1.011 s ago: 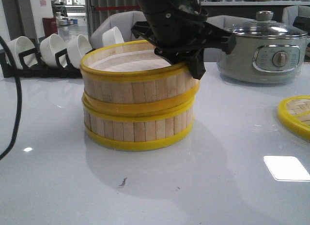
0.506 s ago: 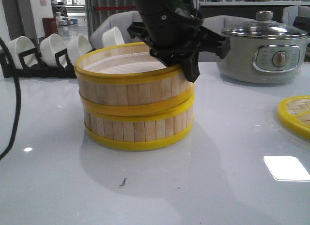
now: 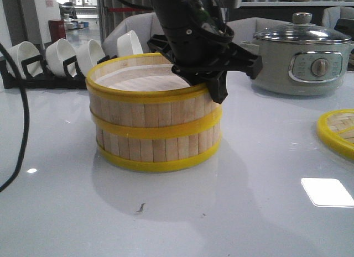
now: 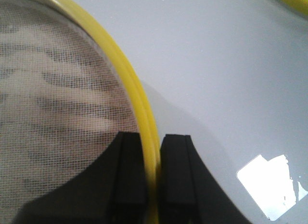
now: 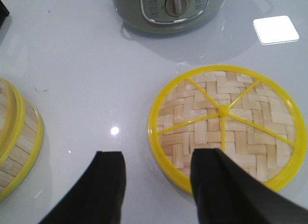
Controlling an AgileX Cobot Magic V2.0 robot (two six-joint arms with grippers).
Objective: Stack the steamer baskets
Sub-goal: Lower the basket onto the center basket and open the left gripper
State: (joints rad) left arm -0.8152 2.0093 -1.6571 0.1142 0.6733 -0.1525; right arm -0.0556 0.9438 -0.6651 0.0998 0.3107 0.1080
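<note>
The upper basket [image 3: 149, 105] sits level on the lower basket [image 3: 157, 149] in the front view and would stand, so I should let go of it with my left gripper now.
Two steamer baskets stand stacked mid-table. The upper basket [image 3: 149, 105] sits level on the lower basket [image 3: 157, 149], their yellow rims meeting. My left gripper [image 3: 213, 83] comes down over the upper basket's right side. In the left wrist view its fingers [image 4: 175, 171] are shut on that basket's yellow top rim [image 4: 144, 113], one inside over the pale mesh liner [image 4: 57, 103], one outside. The woven lid [image 5: 226, 123] lies flat on the table to the right [image 3: 338, 131]. My right gripper [image 5: 159, 159] hovers open above the lid's near edge, holding nothing.
A grey electric pot [image 3: 301, 58] with a glass lid stands at the back right, also close behind the woven lid [image 5: 168, 7]. White bowls in a black rack [image 3: 61, 55] line the back left. A black cable [image 3: 22, 102] hangs at the left edge.
The upper basket was tilted and offset to the right on the lower one. It has shifted left and settled level, with my left gripper still on its rim.
</note>
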